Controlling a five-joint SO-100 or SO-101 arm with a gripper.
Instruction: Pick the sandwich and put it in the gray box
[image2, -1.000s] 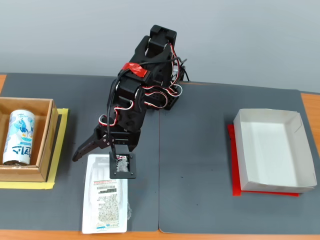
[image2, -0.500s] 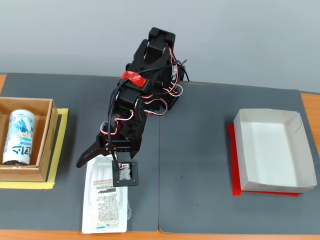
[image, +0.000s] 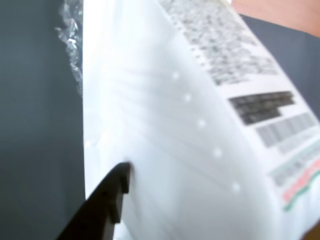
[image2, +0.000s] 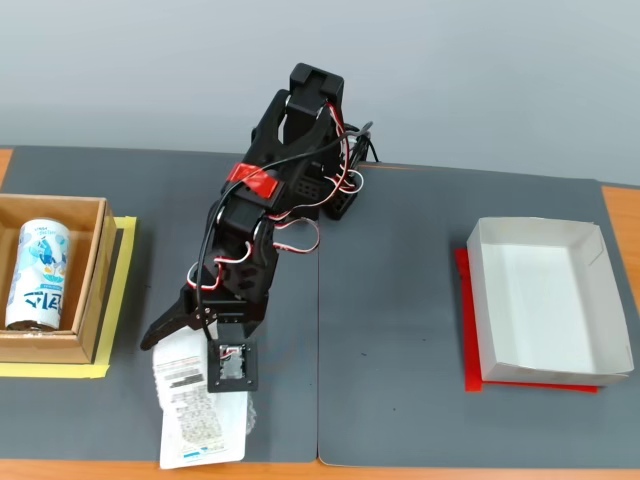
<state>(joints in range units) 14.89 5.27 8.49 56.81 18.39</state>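
My gripper should next put the sandwich in the gray box, so it needs to grab the sandwich pack by its plain white end (image: 270, 220) beside the green stripe (image: 301, 191).
The sandwich (image2: 198, 418) is a flat white pack with a printed label and barcode. It lies on the dark mat near the front edge in the fixed view, slightly skewed. My gripper (image2: 185, 350) is down over its far end and open, with one black finger (image2: 160, 333) splayed out to the left; the wrist camera block hides the other. In the wrist view the sandwich (image: 190, 125) fills the frame, and one black fingertip (image: 116, 184) lies against its left edge. The white box (image2: 482, 300) sits open-topped on a red sheet at the far right, with nothing in it.
A brown cardboard box (image2: 92, 280) holding a white-blue can (image2: 38, 273) stands at the left on yellow tape. The arm's base (image2: 335, 195) is at the back centre. Orange table edge (image2: 400, 472) runs along the front.
The arm has reached forward and lower onto the pack. The sandwich's far end has shifted left, so the pack now lies skewed. The jaws stay spread.
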